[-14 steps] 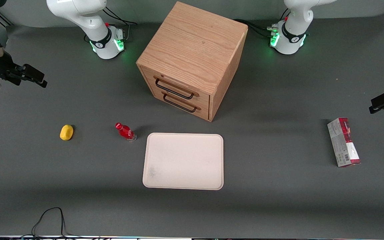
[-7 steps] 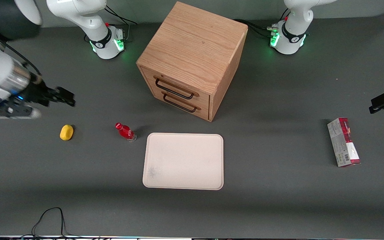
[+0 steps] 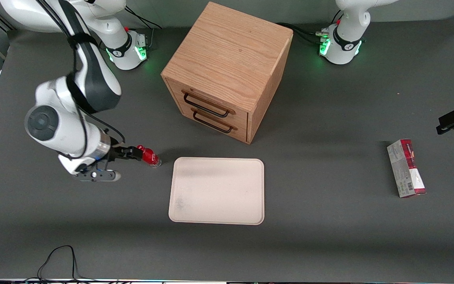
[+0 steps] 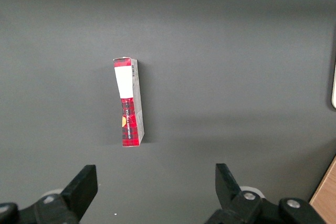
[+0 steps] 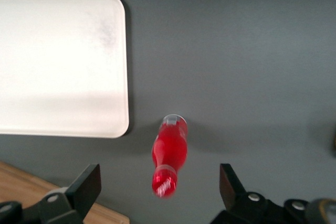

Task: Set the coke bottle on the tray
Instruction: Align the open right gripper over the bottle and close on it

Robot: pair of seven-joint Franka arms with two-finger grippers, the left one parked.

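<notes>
I need to pick up the coke bottle by its cap end (image 3: 143,150) with my gripper next, so that I can set the bottle on the tray (image 3: 217,191).
The coke bottle (image 3: 150,157), red with a red cap and clear base, stands on the table just off the tray's edge, toward the working arm's end. The cream tray (image 3: 217,191) lies flat, nothing on it, in front of the oak drawer box. My right gripper (image 3: 134,153) is well above the bottle. In the right wrist view the gripper (image 5: 159,182) is open, its two black fingers (image 5: 88,182) stand wide on either side of the bottle (image 5: 169,156) without touching it, and the tray (image 5: 58,61) shows beside the bottle.
The oak two-drawer box (image 3: 227,67) stands farther from the front camera than the tray; its corner shows in the right wrist view (image 5: 42,198). A red-and-grey carton (image 3: 406,167) lies toward the parked arm's end, also in the left wrist view (image 4: 128,103). A black cable (image 3: 59,256) lies at the near table edge.
My right arm has swung in from the table's end and come over the bottle; its wrist now hides a yellow lump. The bottle and tray have not moved.
</notes>
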